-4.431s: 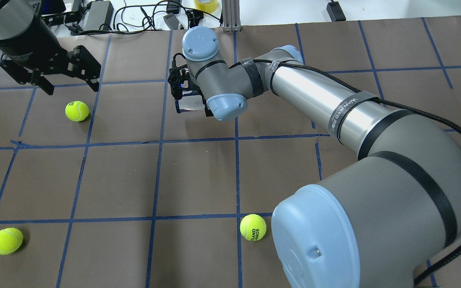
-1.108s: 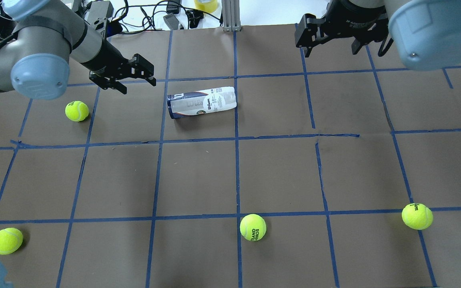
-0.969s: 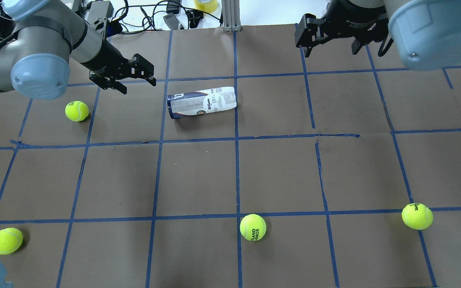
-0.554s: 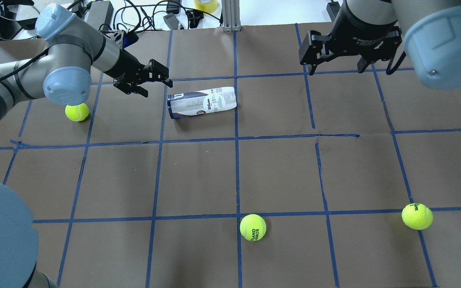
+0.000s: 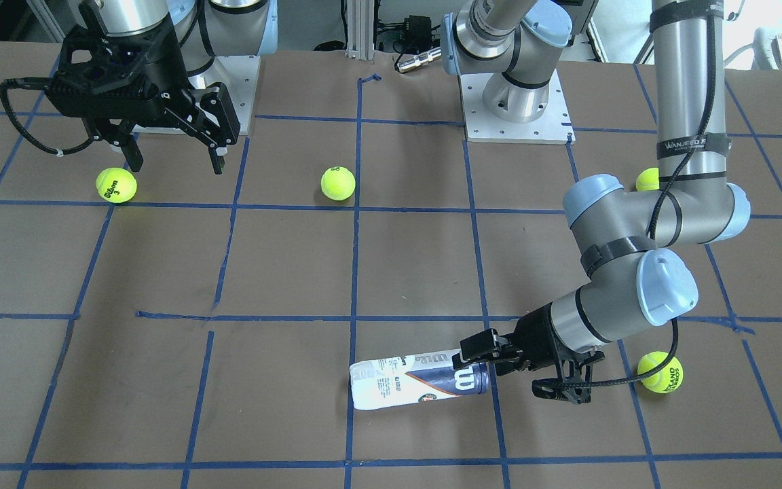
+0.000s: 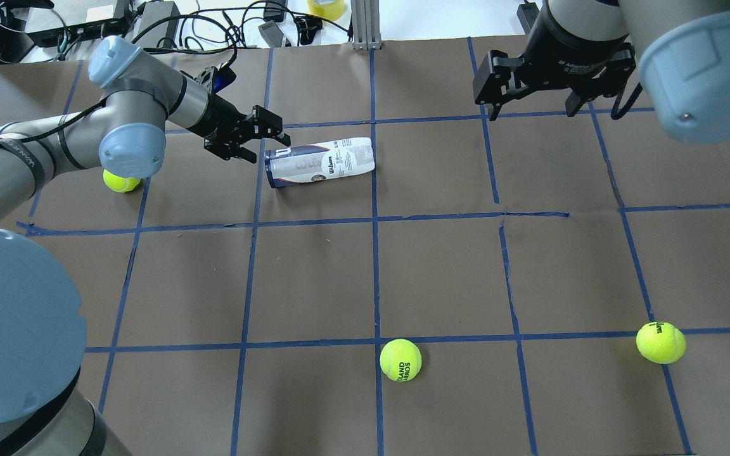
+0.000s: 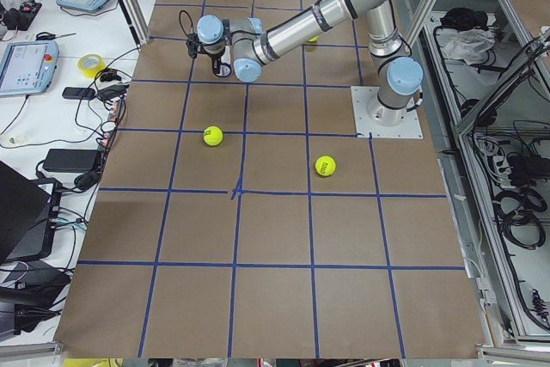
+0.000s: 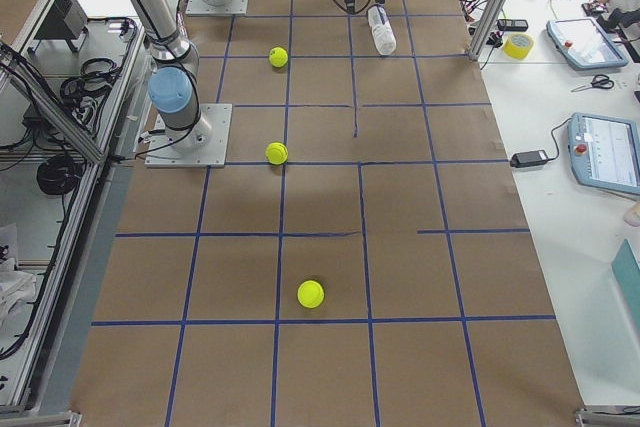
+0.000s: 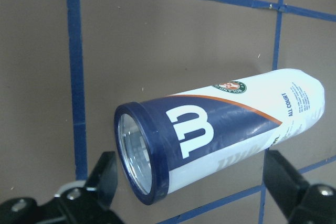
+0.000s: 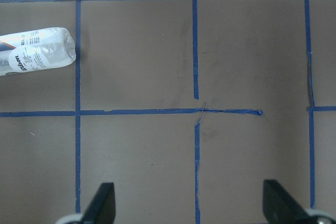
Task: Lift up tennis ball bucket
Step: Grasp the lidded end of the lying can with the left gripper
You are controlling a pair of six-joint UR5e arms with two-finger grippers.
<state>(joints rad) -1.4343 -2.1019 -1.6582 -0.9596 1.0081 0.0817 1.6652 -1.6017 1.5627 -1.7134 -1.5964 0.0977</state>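
I need to lift up the tennis ball bucket (image 5: 404, 383), so next I should grab it by its navy rim (image 5: 479, 376) with my left gripper.
The tennis ball bucket (image 6: 319, 162) is a clear tube with a white-and-navy Wilson label, lying on its side on the brown table; it also shows in the front view (image 5: 418, 380). Its navy rim end points at my left gripper (image 6: 268, 147), which is open and low, with one finger on each side of that end. In the left wrist view the bucket (image 9: 220, 129) lies between the fingers (image 9: 105, 174); I cannot tell if they touch it. My right gripper (image 6: 530, 104) is open and empty, high over the far right of the table, away from the bucket (image 10: 34, 51).
Loose tennis balls lie at the front middle (image 6: 400, 360), the front right (image 6: 660, 342) and half under my left elbow (image 6: 121, 182). Cables and boxes (image 6: 149, 19) sit past the table's far edge. Blue tape lines grid the table.
My left gripper has moved right and down from the far left to the bucket's navy end. My right arm, over the bucket 4.4 s ago, has withdrawn to the far right.
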